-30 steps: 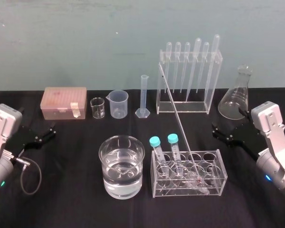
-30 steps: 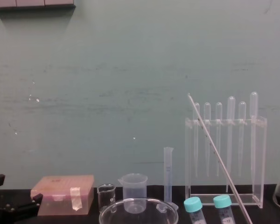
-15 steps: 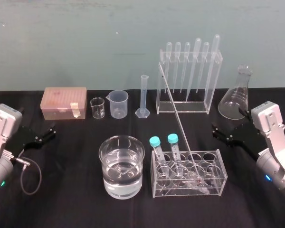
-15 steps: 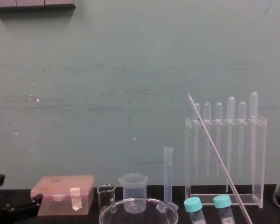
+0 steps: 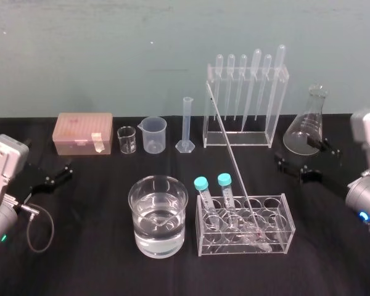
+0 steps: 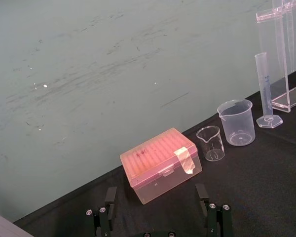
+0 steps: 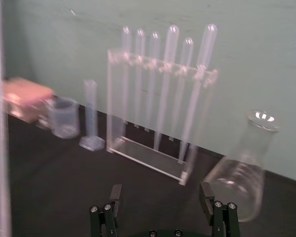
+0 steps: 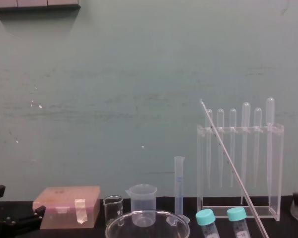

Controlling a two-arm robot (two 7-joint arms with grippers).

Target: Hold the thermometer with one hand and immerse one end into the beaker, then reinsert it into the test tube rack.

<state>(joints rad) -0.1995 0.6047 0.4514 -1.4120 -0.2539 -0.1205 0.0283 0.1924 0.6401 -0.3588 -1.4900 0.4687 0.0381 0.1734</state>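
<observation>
The thermometer's lower end sits in the rack beside blue-capped tubes, so my right gripper will reach the thermometer and grab its free-standing upper part (image 8: pixel 221 140).
The thermometer (image 5: pixel 232 159) (image 8: pixel 233 165) leans as a long thin glass rod, its lower end in the low clear test tube rack (image 5: pixel 288 226) beside two blue-capped tubes. Left of that rack stands the wide glass beaker (image 5: pixel 158 216) (image 8: pixel 146 219), partly filled with clear liquid. My right gripper (image 5: pixel 302 156) (image 7: pixel 161 195) hovers open and empty at the table's right, in front of the flask and well clear of the thermometer (image 7: pixel 0 123). At the far left my left gripper (image 5: pixel 64 172) (image 6: pixel 155 197) stays parked, open and empty, facing the pink box.
Along the back stand a pink tip box (image 5: pixel 83 132), a tiny glass beaker (image 5: pixel 127 140), a plastic beaker (image 5: pixel 154 134), a graduated cylinder (image 5: pixel 187 123), a tall acrylic stand of pipettes (image 5: pixel 243 105) and an Erlenmeyer flask (image 5: pixel 308 126).
My right arm has lifted and swung toward the right edge, its gripper turning so the fingers spread in front of the flask. The left arm and the glassware have not moved.
</observation>
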